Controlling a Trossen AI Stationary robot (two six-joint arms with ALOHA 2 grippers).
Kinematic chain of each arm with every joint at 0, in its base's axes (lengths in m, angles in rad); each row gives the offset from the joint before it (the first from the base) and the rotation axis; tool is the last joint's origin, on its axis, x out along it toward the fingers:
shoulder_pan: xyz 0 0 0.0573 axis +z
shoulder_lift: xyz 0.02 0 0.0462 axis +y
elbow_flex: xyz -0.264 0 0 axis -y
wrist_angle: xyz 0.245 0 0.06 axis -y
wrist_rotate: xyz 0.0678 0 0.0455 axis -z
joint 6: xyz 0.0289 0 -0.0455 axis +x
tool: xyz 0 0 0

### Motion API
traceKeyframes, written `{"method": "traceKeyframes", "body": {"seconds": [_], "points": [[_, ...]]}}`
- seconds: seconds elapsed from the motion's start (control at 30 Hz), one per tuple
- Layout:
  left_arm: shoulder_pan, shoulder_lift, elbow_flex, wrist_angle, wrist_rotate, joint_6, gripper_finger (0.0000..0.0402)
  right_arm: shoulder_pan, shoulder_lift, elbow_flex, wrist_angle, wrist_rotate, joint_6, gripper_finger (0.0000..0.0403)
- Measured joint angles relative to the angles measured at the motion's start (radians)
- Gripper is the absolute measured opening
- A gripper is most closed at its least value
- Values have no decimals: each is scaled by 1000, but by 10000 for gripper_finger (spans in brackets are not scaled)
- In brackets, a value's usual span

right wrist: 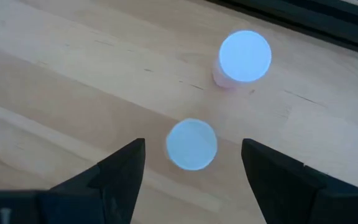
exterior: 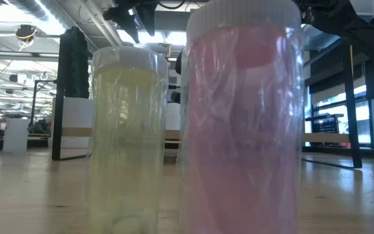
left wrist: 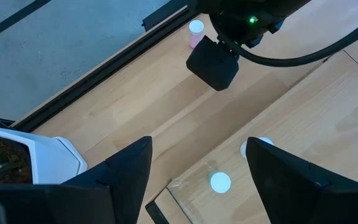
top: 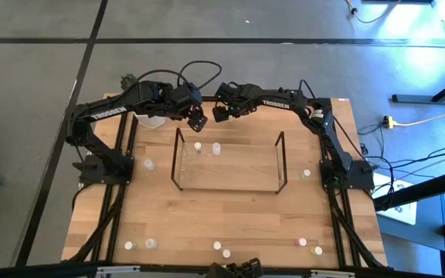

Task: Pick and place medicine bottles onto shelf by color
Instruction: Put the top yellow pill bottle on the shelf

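Note:
The white-capped bottle is on the tabletop. My right gripper needs to grab that bottle by its cap (right wrist: 191, 144) next, so that I can sort it onto the wooden shelf.
The wooden shelf (top: 229, 161) stands mid-table with two white-capped bottles (top: 198, 146) (top: 216, 148) on its board; they also show in the left wrist view (left wrist: 220, 182) (left wrist: 257, 146). My left gripper (top: 199, 120) is open and empty, above the shelf's far left corner. My right gripper (top: 221, 113) is open, just beyond the shelf's far side. A white-capped bottle (right wrist: 191, 144) stands on the table below the gap between its fingers, apart from them. A pink bottle (right wrist: 244, 57) stands beside it near the far edge. Other bottles stand mostly in pairs on the table (top: 150, 164) (top: 306, 174).
A white plant pot (top: 149, 120) stands at the far left, close to my left gripper. Several bottles stand along the near edge (top: 129, 245) (top: 217, 245) (top: 302, 242). A yellowish bottle (exterior: 125, 143) and a pink bottle (exterior: 242, 117) fill the low view.

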Motion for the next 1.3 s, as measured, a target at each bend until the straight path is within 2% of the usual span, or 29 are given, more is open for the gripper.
{"method": "traceKeyframes", "body": {"seconds": [0.63,1.3], "points": [[0,0,0,0,0,0,255,-4,8,0,16,-12,-2,264],[0,0,0,3,0,0,255,-6,20,0,29,-26,-2,152]]}}
